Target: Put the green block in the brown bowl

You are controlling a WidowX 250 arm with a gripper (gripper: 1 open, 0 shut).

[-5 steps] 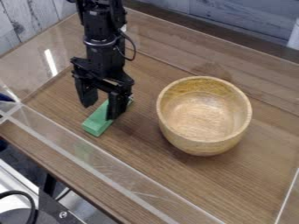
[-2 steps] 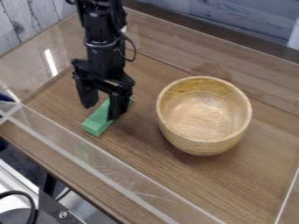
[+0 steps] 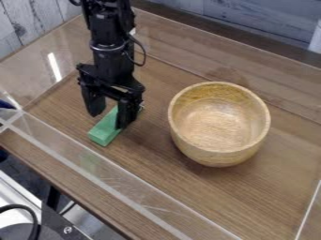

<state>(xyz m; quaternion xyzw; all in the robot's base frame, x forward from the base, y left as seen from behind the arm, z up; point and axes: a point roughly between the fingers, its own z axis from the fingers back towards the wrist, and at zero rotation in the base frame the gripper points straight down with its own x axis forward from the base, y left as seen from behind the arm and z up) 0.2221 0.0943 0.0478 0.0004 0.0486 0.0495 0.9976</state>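
Note:
Next, the gripper grabs the green block (image 3: 105, 129) by its long sides to put it in the brown bowl (image 3: 220, 122).
A flat bright green block (image 3: 105, 129) lies on the wooden tabletop, left of centre. My black gripper (image 3: 111, 111) points straight down over the block's far end, open, with one finger on each side of the block. Its fingertips reach down close to the table; whether they touch the block I cannot tell. The far end of the block is hidden behind the fingers. The brown bowl (image 3: 220, 122) stands upright to the right of the block, a short gap away, with nothing inside it.
A clear plastic wall (image 3: 75, 155) runs along the near edge of the table, with another clear panel along the left side (image 3: 28, 58). Bare wood lies between block and bowl and behind the bowl.

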